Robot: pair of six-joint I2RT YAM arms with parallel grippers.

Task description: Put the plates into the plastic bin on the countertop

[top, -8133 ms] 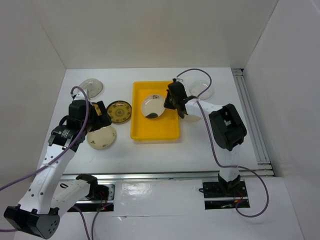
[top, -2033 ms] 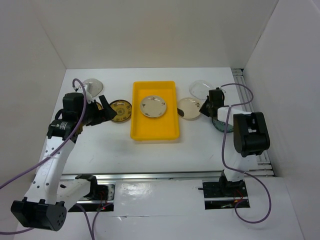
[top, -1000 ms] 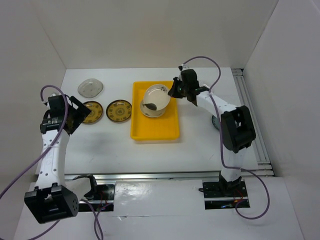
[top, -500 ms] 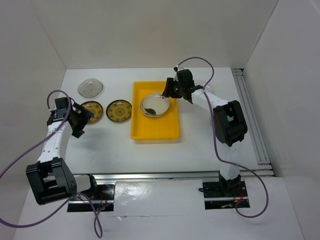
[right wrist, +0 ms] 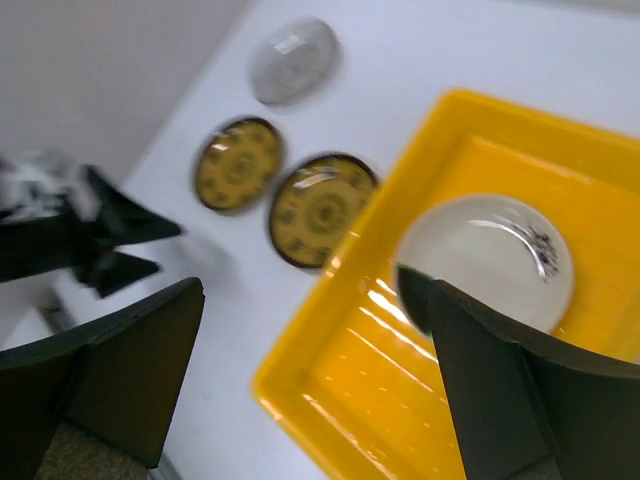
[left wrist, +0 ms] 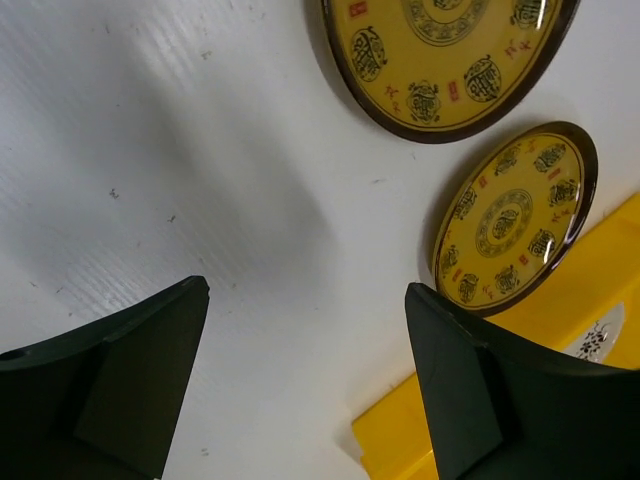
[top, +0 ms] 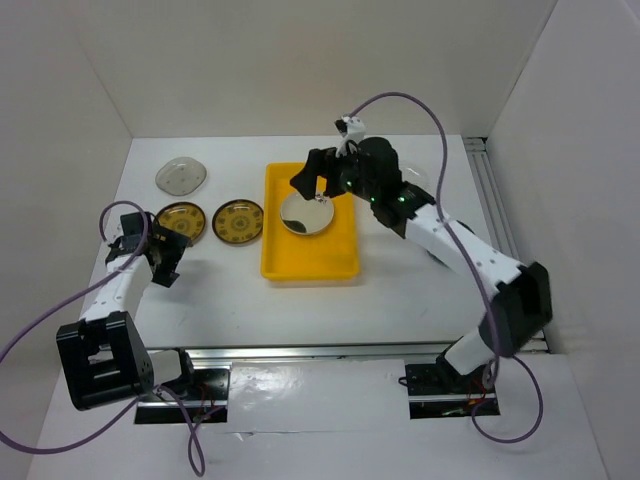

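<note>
I need to grab the yellow-and-brown patterned plate with my left gripper next, by its near rim. Its far rim then stays free to go into the bin.
The yellow plastic bin sits mid-countertop with a cream plate with a dark patch lying in it. My right gripper hovers open over the bin's far part, just above that plate, holding nothing. Two yellow-and-brown patterned plates lie left of the bin. A clear glass plate rests at the far left. My left gripper stands open near the left patterned plate, its jaws over bare countertop. The second patterned plate lies beside the bin.
White walls close the countertop on three sides. A metal rail runs along the right edge. Another clear plate peeks out behind the right arm. Cables loop above both arms.
The right gripper has opened and let the cream plate go into the bin, then lifted. The left gripper has come down and moved toward the near side of the left patterned plate.
</note>
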